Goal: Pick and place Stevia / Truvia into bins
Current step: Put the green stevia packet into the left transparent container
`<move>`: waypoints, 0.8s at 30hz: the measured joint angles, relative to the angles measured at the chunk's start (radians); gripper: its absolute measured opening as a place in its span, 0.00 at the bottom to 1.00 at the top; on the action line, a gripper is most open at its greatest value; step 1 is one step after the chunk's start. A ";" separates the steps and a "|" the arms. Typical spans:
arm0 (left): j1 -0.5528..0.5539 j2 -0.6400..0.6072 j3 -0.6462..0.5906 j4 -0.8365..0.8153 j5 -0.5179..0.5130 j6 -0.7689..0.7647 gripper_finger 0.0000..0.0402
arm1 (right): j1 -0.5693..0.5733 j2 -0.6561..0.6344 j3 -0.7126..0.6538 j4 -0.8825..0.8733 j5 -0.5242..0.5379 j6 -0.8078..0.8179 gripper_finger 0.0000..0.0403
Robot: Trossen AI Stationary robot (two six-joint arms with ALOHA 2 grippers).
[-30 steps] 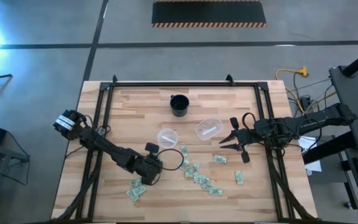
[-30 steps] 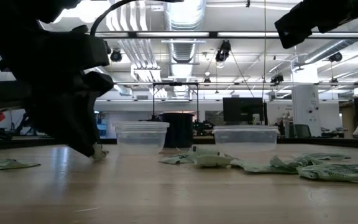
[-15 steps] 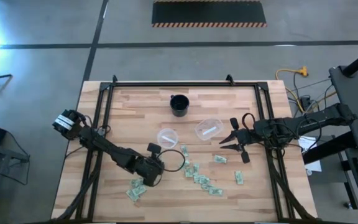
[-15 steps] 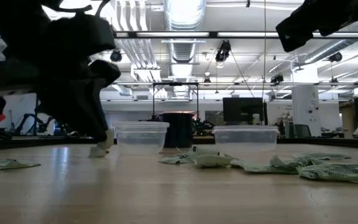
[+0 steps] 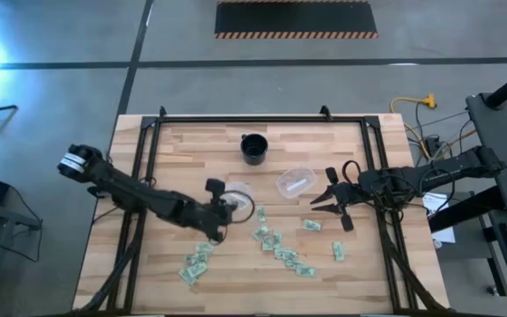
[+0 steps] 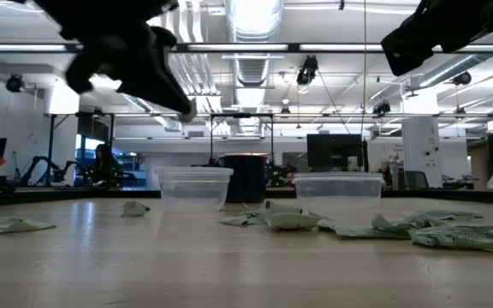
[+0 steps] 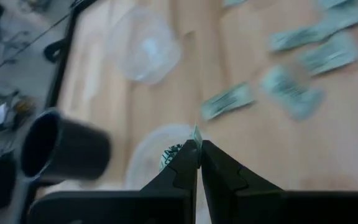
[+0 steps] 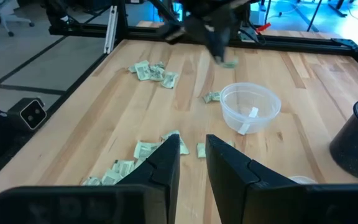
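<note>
The packet tip lines up with the bin's rim (image 7: 178,127), so it is too early to open my left gripper. The packet moves over the bin's middle first, then the gripper opens.
Green and white Stevia packets (image 5: 275,245) lie scattered on the wooden table's near half. Two clear cups, the bins, stand mid-table: the left one (image 5: 237,193) and the right one (image 5: 295,182), each with a white strip inside. My left gripper (image 7: 197,144) hangs above the table just beside the left bin, shut on one packet (image 7: 196,133). That gripper also shows in the low view (image 6: 187,109) and, farther off, in the right wrist view (image 8: 219,46). My right gripper (image 8: 193,155) hovers open near the right bin, with nothing between its fingers. My left gripper pinches one small packet at its fingertips; a green and white edge (image 7: 196,132) sticks out past them. The fingers slant downward from the table's left side. The packet is lifted clear of the table and hangs below the fingers (image 8: 229,62).
A black cup (image 5: 253,148) stands behind the bins toward the far edge. More packets lie at the near left (image 5: 195,261) and near right (image 5: 338,252). One packet (image 6: 135,208) rests on the table left of the left bin in the low view.
My left gripper has risen from the table at the near-left packets and swung toward the far edge and the left bin, tipping less steeply. It has carried one packet up clear of the table. The right arm has kept still.
</note>
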 joint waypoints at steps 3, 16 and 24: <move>0.062 0.002 -0.008 0.008 0.009 0.044 0.00 | 0.000 0.000 0.000 0.005 0.000 0.000 0.17; 0.258 0.077 -0.010 0.042 0.228 0.107 0.00 | 0.000 0.000 -0.002 0.003 0.000 0.031 0.17; 0.258 0.079 -0.010 0.026 0.231 0.108 0.08 | 0.000 0.000 -0.002 0.000 0.000 0.034 0.17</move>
